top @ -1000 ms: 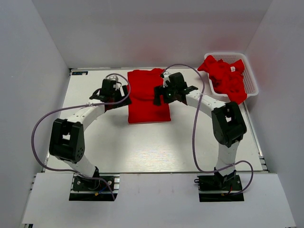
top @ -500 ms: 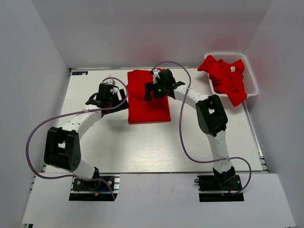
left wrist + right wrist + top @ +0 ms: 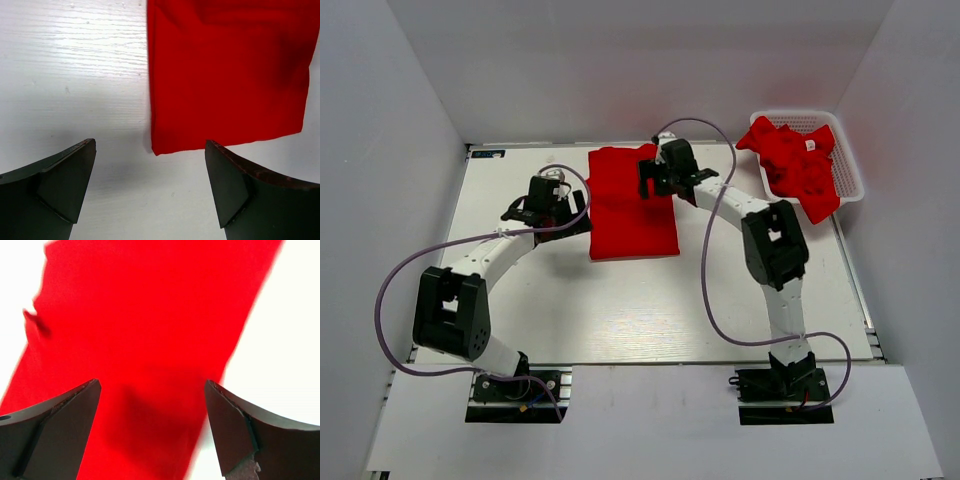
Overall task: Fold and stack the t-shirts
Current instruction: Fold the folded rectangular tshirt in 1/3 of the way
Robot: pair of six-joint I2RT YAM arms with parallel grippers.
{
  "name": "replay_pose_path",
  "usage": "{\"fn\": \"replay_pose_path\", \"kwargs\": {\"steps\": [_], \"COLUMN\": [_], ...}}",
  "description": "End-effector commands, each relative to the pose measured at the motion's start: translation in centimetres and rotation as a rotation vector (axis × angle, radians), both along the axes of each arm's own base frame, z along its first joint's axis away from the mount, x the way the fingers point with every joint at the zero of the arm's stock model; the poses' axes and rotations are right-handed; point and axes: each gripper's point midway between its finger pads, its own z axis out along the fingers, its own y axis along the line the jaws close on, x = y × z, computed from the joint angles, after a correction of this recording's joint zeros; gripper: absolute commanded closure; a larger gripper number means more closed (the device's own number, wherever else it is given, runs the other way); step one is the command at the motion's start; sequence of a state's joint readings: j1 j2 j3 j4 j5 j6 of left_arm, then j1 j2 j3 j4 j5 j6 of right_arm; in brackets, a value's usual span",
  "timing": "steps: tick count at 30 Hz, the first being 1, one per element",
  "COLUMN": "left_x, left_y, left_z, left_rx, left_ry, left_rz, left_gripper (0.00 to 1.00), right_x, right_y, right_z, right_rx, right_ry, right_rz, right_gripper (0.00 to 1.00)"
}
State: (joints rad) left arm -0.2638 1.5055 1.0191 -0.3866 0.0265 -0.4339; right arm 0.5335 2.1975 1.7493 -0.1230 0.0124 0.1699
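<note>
My left gripper grabs the red t-shirt's near corner next, to fold the t-shirt's near edge over toward the back.
A folded red t-shirt [image 3: 632, 215] lies flat at the back middle of the table. My left gripper [image 3: 570, 215] is open and empty just off the shirt's left edge. In the left wrist view [image 3: 150, 185] its jaws stand wide over bare table, with the shirt's near corner [image 3: 225, 75] just ahead. My right gripper [image 3: 648, 180] is open and empty above the far right part of the shirt. In the right wrist view [image 3: 150, 430] its jaws straddle the red fabric [image 3: 150, 340] and the shirt's right edge. More crumpled red t-shirts [image 3: 795, 160] fill the basket, one with a white tag [image 3: 811, 144].
The white lattice basket [image 3: 853, 185] stands at the back right corner, with red cloth hanging over its near rim. White walls close in the table on the left, back and right. Purple cables loop from both arms over the table.
My right gripper has moved left and toward the back, from the shirt's right side to over its far part. My left gripper has shifted slightly left, then stayed still. The shirt has not moved.
</note>
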Motion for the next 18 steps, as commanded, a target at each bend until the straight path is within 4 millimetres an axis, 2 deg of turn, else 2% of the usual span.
{"fn": "replay_pose_path", "kwargs": {"steps": [1,2,3,4,5,6,7,8,9,10,11,12,13,15,16,18], "left_x": [0.7,1.0,1.1,1.1,1.1,1.0,1.0,1.1,0.9,0.8,0.6,0.3,0.4,0.3,0.3,0.0], "left_y": [-1.6,-1.6,-1.9,-1.9,-2.8,-2.9,-3.5,-3.7,-4.0,-4.0,-4.4,-4.2,-4.4,-4.3,-4.3,-4.7], "left_z": [1.0,0.4,0.0,-0.6,-0.5,-1.5,-1.8,-2.1,-2.6,-3.4,-3.4,-4.3,-4.3,-5.6,-5.6,-6.1], "left_rx": [-0.030,-0.022,-0.031,-0.028,-0.039,-0.034,-0.041,-0.048,-0.046,-0.036,-0.036,-0.024,-0.017,-0.003,-0.003,0.000], "left_ry": [-0.041,-0.037,-0.030,-0.015,-0.015,0.010,0.014,0.019,0.030,0.047,0.047,0.069,0.059,0.088,0.089,0.102], "left_rz": [-0.085,-0.092,-0.101,-0.101,-0.138,-0.153,-0.170,-0.177,-0.186,-0.192,-0.203,-0.210,-0.212,-0.219,-0.219,-0.230], "left_gripper": [0.00,0.00,0.00,0.00,0.00,0.00,0.00,0.00,0.00,0.00,0.02,0.02,0.07,0.09,0.15,0.15], "right_x": [-2.8,-4.4,-5.3,-7.0,-8.6,-9.4,-11.6,-12.1,-12.9,-14.0,-14.8,-15.0,-15.3,-15.5,-15.5,-15.9], "right_y": [-3.5,-4.6,-5.2,-6.1,-7.0,-7.3,-8.4,-8.6,-8.6,-9.1,-8.6,-8.6,-8.6,-8.7,-8.6,-8.1], "right_z": [6.3,4.0,3.6,3.0,2.1,2.4,-0.4,-0.2,-0.7,-2.2,-2.4,-2.7,-3.1,-4.0,-4.5,-4.8], "right_rx": [0.047,0.033,0.039,0.044,0.039,0.058,0.019,0.035,0.038,0.019,0.036,0.036,0.034,0.032,0.029,0.040], "right_ry": [-0.061,-0.002,0.021,0.052,0.085,0.095,0.172,0.181,0.209,0.248,0.277,0.290,0.300,0.326,0.340,0.360], "right_rz": [-0.118,-0.138,-0.158,-0.164,-0.171,-0.177,-0.174,-0.180,-0.168,-0.160,-0.127,-0.122,-0.118,-0.118,-0.116,-0.090], "right_gripper": [0.10,0.10,0.10,0.10,0.10,0.10,0.10,0.10,0.10,0.10,0.10,0.10,0.10,0.10,0.10,0.10]}}
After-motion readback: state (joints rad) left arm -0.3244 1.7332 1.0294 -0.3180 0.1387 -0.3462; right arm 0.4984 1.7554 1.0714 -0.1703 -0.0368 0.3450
